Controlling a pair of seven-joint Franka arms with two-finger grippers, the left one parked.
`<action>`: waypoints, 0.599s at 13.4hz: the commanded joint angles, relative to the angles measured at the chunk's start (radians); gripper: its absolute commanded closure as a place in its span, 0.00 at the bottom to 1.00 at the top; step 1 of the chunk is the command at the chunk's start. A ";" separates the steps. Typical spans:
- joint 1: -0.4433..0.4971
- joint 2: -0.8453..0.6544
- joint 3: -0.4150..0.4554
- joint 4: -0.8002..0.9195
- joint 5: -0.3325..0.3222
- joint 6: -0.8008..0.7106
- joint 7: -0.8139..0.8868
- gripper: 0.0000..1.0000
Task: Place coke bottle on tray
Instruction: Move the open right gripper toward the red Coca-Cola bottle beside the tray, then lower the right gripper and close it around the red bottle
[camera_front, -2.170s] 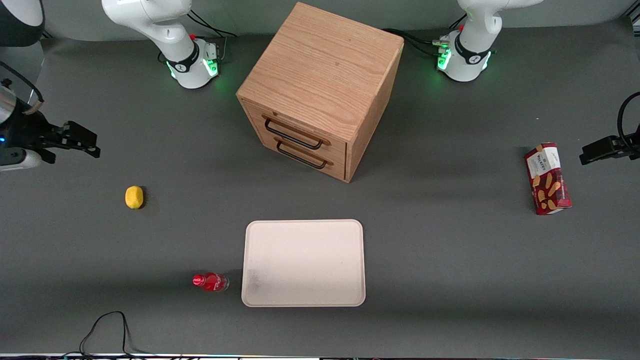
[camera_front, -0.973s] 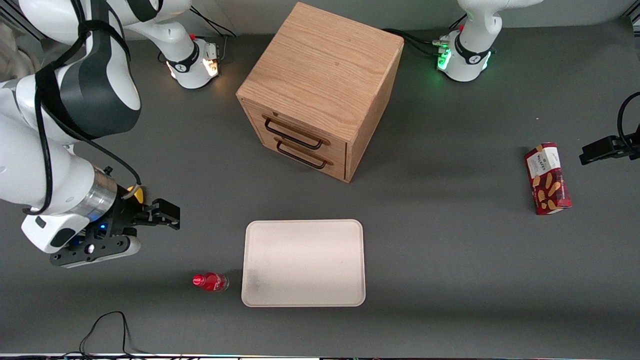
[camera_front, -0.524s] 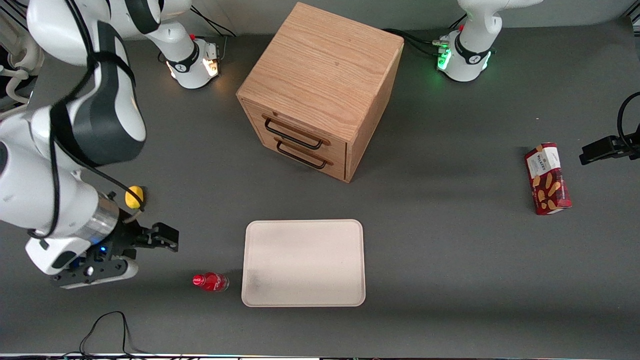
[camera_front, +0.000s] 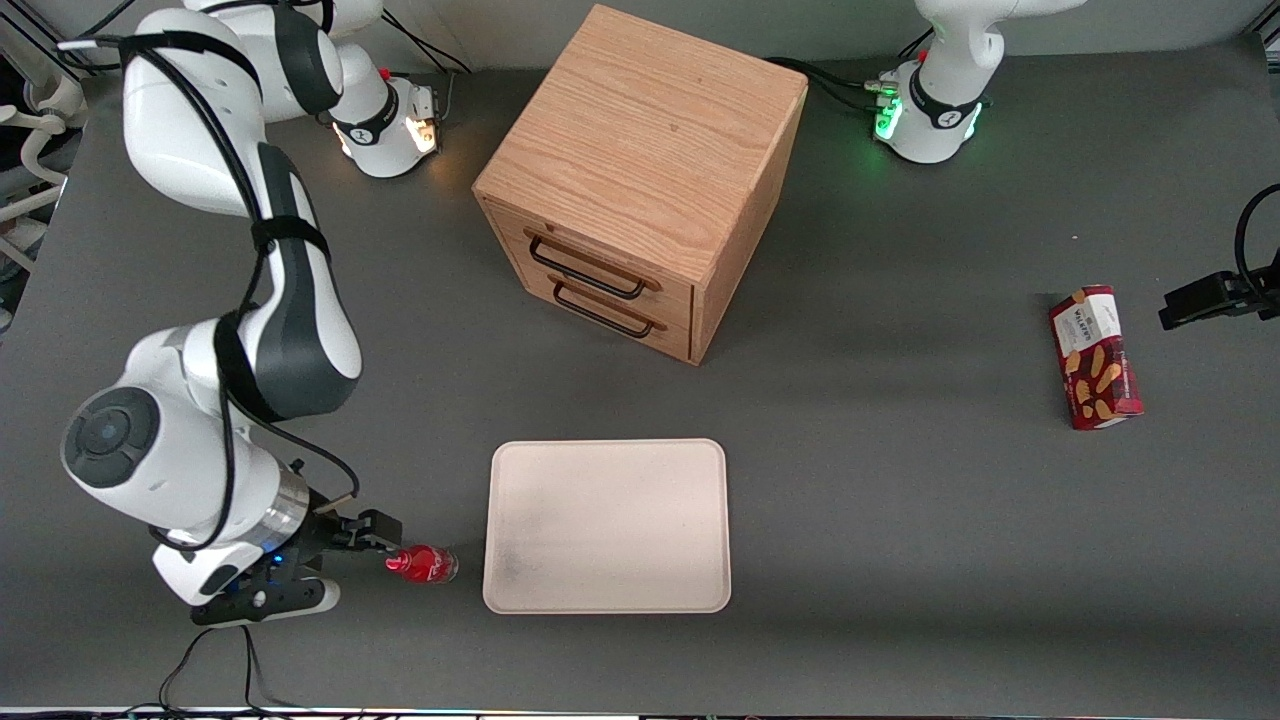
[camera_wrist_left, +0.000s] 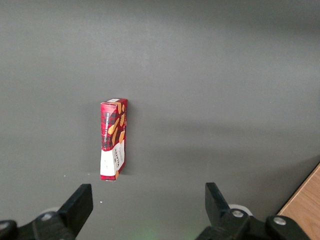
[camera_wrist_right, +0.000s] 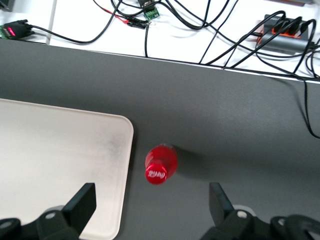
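Note:
The bottle has to go on the tray (camera_front: 607, 470). My right gripper should next grab the coke bottle's red-capped upper part (camera_front: 405, 562) for that.
The coke bottle (camera_front: 425, 564) is small, with a red cap and red label. It stands upright on the dark table close beside the tray's edge toward the working arm's end, cap up. The tray (camera_front: 607, 470) is large, flat and cream, with a faint dark smudge, and has nothing on it. My right gripper (camera_front: 376, 535) is well above the table just short of the bottle's cap and is open. In the right wrist view the bottle (camera_wrist_right: 161, 164) lies ahead of the open gripper (camera_wrist_right: 151, 202), between the lines of its fingers, with the tray (camera_wrist_right: 60, 145) beside it.
A wooden drawer cabinet (camera_front: 640, 180) stands farther from the front camera than the tray. A red snack box (camera_front: 1095, 357) lies toward the parked arm's end and shows in the left wrist view (camera_wrist_left: 114, 145). A black cable (camera_front: 220, 650) loops at the table's near edge.
My right arm has swung in from the working arm's end and come down toward the front camera, bringing the gripper toward the bottle's cap. Bottle and tray have not moved.

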 joint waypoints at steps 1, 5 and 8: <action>0.002 0.055 -0.010 0.043 0.021 0.036 0.003 0.00; 0.002 0.087 -0.005 0.003 0.022 0.090 0.003 0.00; 0.002 0.112 -0.005 0.002 0.022 0.106 0.003 0.00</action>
